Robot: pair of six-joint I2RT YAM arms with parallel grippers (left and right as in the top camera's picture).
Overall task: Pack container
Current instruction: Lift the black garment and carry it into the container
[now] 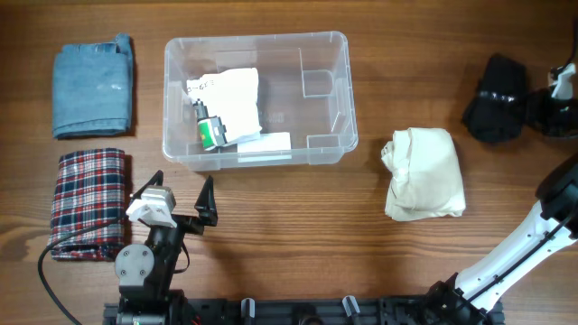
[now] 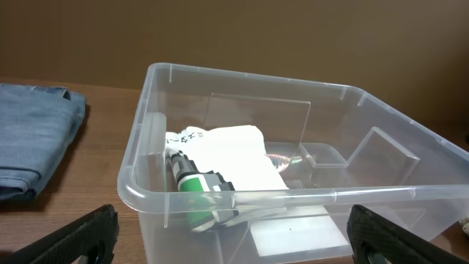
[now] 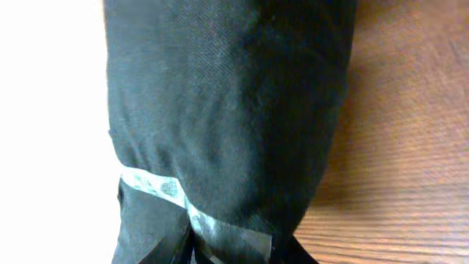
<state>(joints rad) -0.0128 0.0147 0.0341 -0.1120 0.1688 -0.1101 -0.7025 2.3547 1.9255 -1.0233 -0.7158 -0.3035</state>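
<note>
My right gripper's fingers are closed across the taped part of the black cloth bundle. The bundle would come up with my right gripper if I lifted it now.
The clear plastic container stands at the table's back centre, its white label on the near long side. Inside it lie a white packet and a green and black item. My left gripper is open and empty in front of the container's near left corner. In the left wrist view the container fills the frame between my spread fingers. My right gripper is at the far right, shut on a black cloth bundle bound with tape, which fills the right wrist view.
Folded denim lies at the back left and also shows in the left wrist view. A red plaid cloth lies at the front left beside my left arm. A folded cream cloth lies right of the container.
</note>
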